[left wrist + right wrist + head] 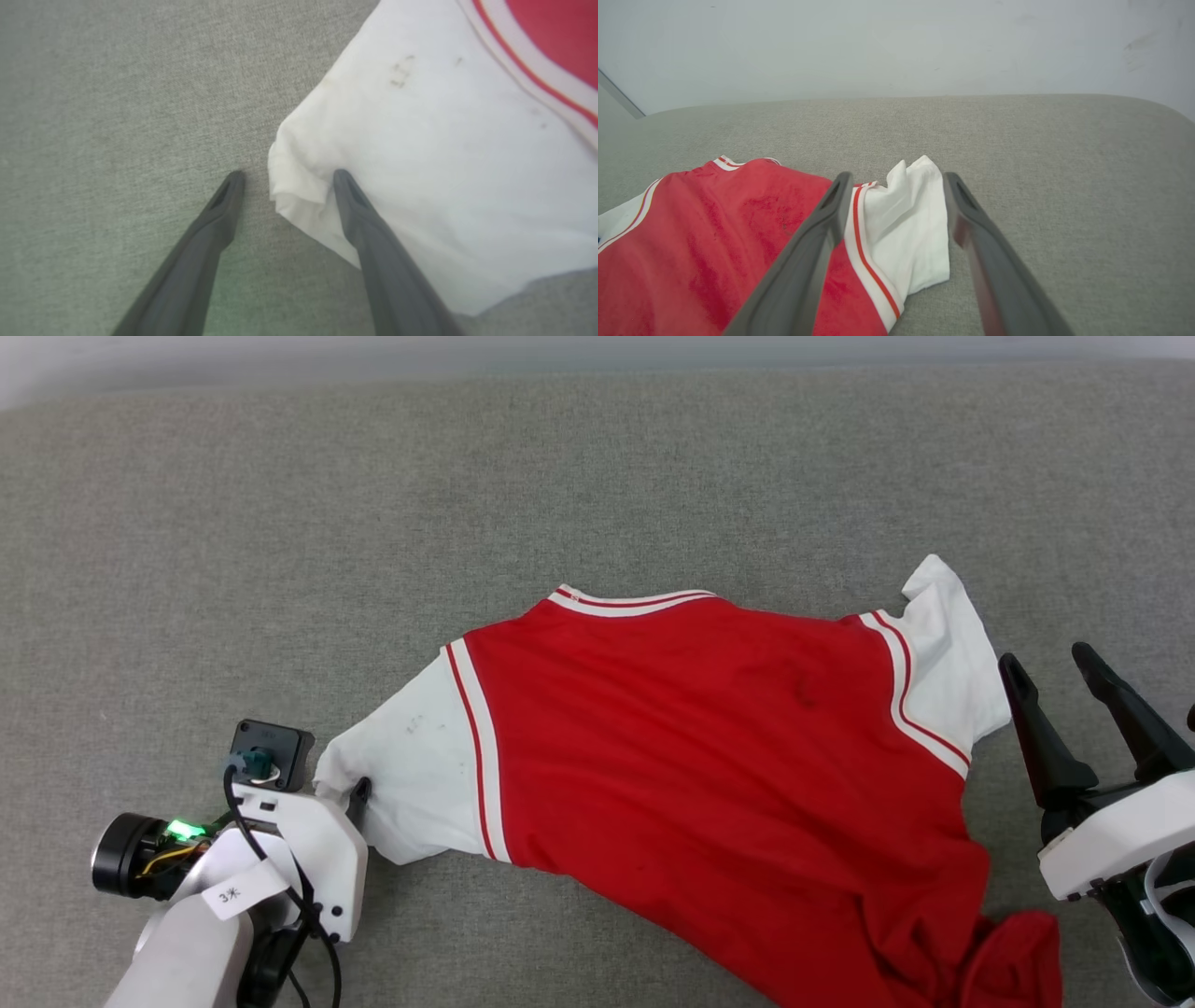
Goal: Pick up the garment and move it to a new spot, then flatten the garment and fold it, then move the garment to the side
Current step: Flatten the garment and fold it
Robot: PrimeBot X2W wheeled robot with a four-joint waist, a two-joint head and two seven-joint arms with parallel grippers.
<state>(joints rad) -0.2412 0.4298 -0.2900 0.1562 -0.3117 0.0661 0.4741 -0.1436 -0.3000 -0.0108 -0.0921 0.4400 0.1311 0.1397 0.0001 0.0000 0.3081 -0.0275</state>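
Next, my left gripper grabs the garment by its folded cuff corner, since the cloth rumples up there between the open fingers, while the rest of that white sleeve lies flat.
The garment lies spread on a grey fabric surface, red body up, a white sleeve at each end, striped collar toward the far side. Its hem is bunched at the lower right. My left gripper is open at the left sleeve's cuff. In the left wrist view the left gripper straddles the cuff's edge of the garment, one finger lying on the white cloth, the other on the bare surface. My right gripper stands open just right of the right sleeve. Beyond the open right gripper the garment shows its white sleeve.
The grey fabric surface stretches wide on the far side and to the left of the shirt. Its far edge meets a pale wall. The crumpled red hem lies close to my right wrist.
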